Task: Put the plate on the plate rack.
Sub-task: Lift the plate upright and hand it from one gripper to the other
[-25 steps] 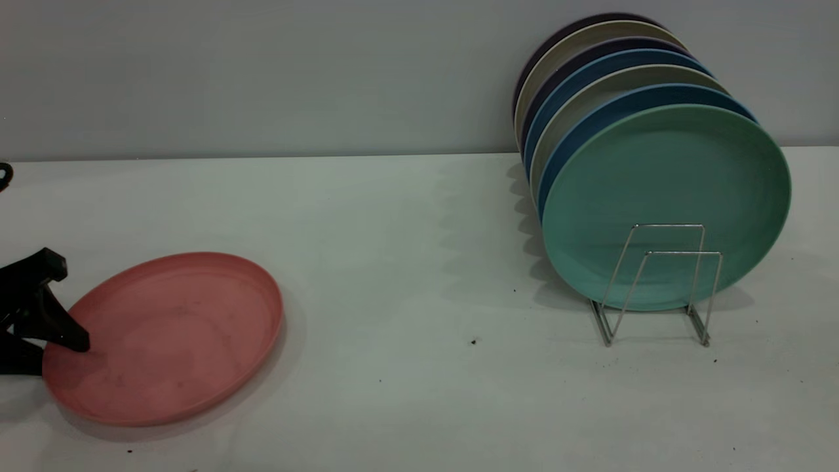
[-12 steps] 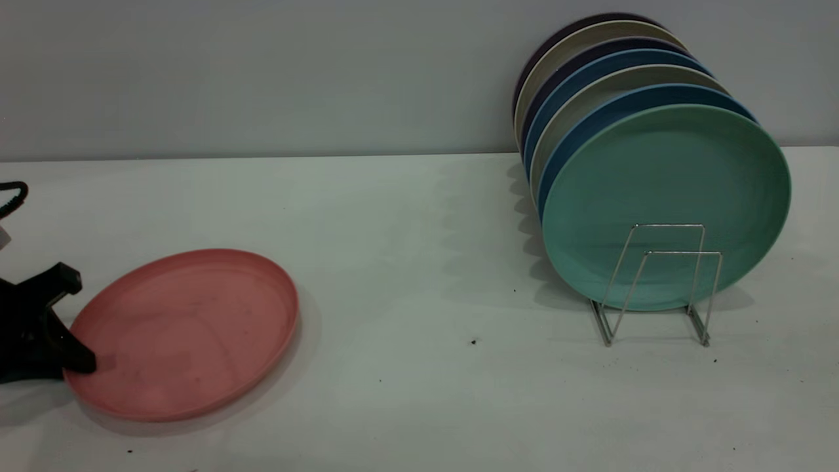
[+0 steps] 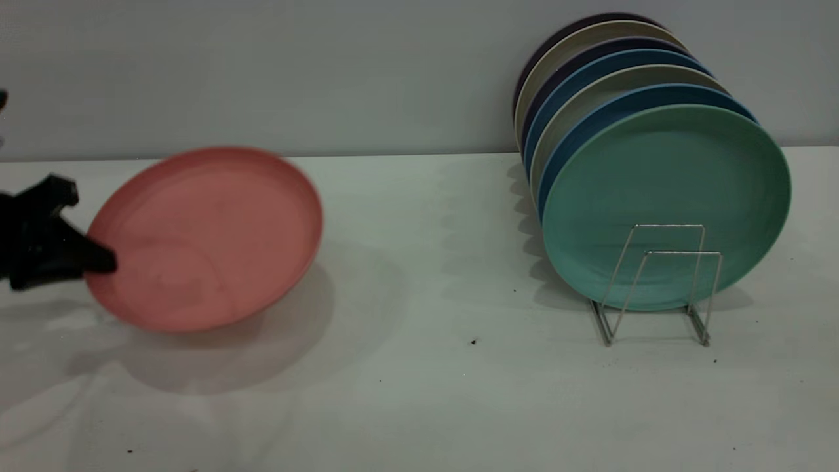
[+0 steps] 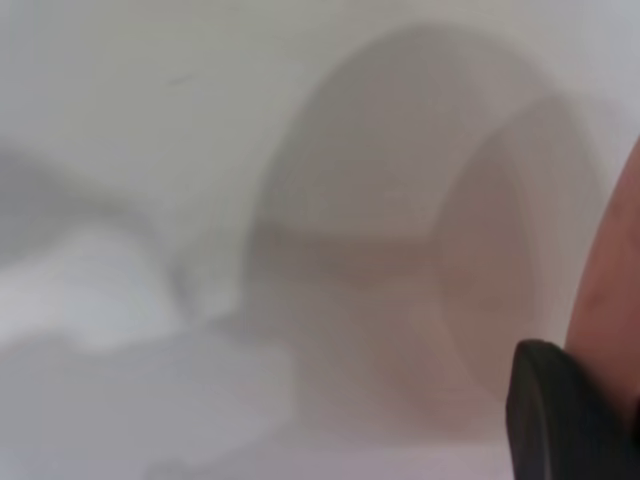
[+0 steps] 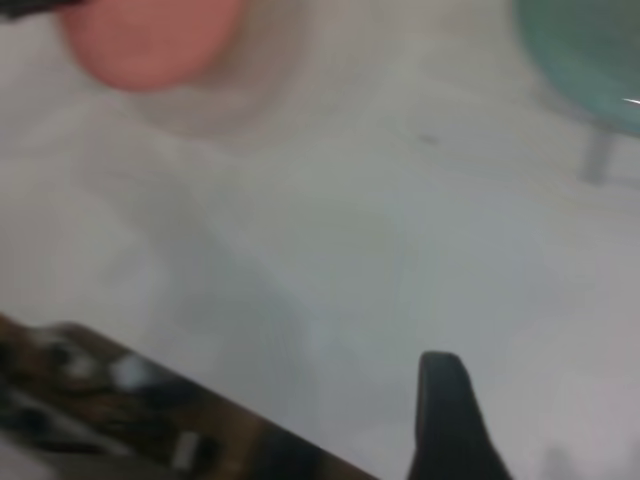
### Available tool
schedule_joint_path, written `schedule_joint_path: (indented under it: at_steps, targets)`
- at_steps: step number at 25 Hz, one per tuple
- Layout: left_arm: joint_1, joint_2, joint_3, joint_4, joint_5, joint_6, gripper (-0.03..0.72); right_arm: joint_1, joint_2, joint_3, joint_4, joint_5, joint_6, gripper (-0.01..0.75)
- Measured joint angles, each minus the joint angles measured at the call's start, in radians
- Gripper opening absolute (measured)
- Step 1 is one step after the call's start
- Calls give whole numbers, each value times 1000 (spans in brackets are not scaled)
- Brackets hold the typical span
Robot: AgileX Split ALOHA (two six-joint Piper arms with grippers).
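Observation:
The right gripper grabs the salmon-pink plate (image 3: 210,236) by its rim opposite my left gripper's hold next, so it can take the plate over and set it in the rack (image 3: 659,282).
The salmon-pink plate (image 3: 210,236) hangs tilted in the air above the table at the left, its inside facing the camera. My left gripper (image 3: 98,262) is shut on the plate's left rim. In the left wrist view one black finger (image 4: 555,410) presses against the plate's edge (image 4: 615,290). The silver wire plate rack (image 3: 659,282) stands at the right, its two front loops bare. My right gripper (image 5: 450,420) shows only in part in the right wrist view, over bare table, far from the plate (image 5: 150,40).
Several plates stand in the rack, a teal-green one (image 3: 662,196) in front, blue and beige ones behind. The teal plate's edge also shows in the right wrist view (image 5: 590,60). The white table (image 3: 426,393) lies between plate and rack. A grey wall is behind.
My left gripper has lifted the pink plate off the table, moving it up and a little right and tilting it more upright. The rack and its plates have not moved.

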Motion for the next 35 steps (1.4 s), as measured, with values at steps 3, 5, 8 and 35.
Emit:
schedule_joint_path:
  at_steps: [3,5,8,35]
  targets:
    - [-40,-26,0,60,27,6,18,0,106,0,180,-5,-162,483]
    - [-81,-33,0,103,31,10,18,0,180,0,281,-13,-273,483]
    - [-148,-40,0,124,34,32,18,0,298,0,409,-33,-413,483]
    - [-514,-71,-99,42,65,24,18,0,875,-117,908,60,-957,483]
